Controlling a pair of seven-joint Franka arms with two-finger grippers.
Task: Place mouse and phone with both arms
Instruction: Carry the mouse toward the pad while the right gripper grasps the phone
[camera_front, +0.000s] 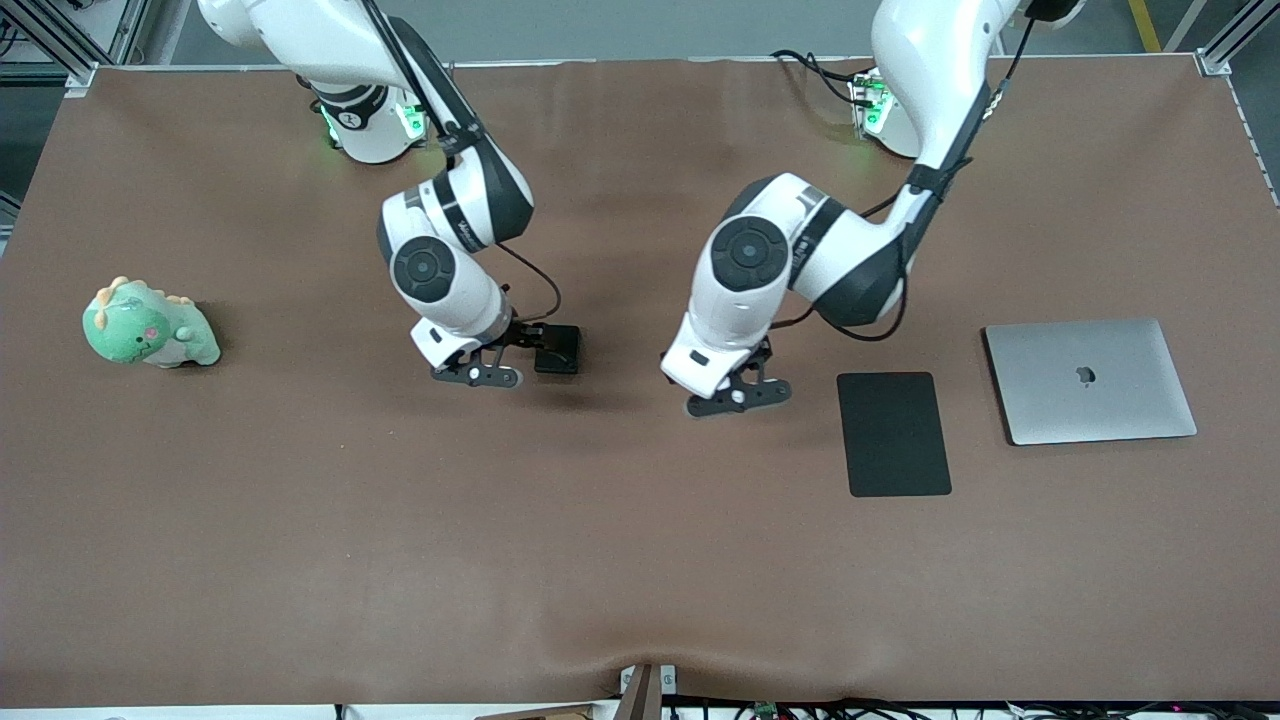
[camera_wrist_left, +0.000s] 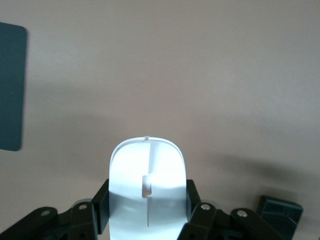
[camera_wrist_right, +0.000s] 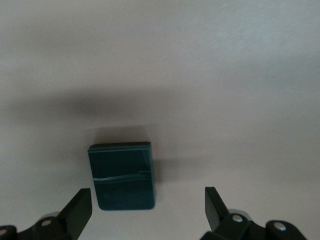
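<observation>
The right gripper takes the small black phone (camera_front: 558, 348) by its side edges next, to place the phone as the task asks.
The white mouse (camera_wrist_left: 147, 192) sits clamped between my left gripper's (camera_wrist_left: 147, 210) two fingers, its grey line pointing away from the wrist. In the front view this gripper (camera_front: 738, 395) is over the brown table between the phone and the mouse pad, and it hides most of the mouse. The small black phone (camera_front: 557, 349) lies flat on the table. My right gripper (camera_front: 478, 374) hangs beside it, open and empty. In the right wrist view the phone (camera_wrist_right: 122, 176) lies just ahead of the spread fingers (camera_wrist_right: 80, 210), closer to one of them. The phone's corner also shows in the left wrist view (camera_wrist_left: 280, 214).
A flat black mouse pad (camera_front: 893, 432) lies toward the left arm's end, with a closed silver laptop (camera_front: 1090, 380) beside it. The pad's edge shows in the left wrist view (camera_wrist_left: 10, 87). A green plush dinosaur (camera_front: 150, 325) sits toward the right arm's end.
</observation>
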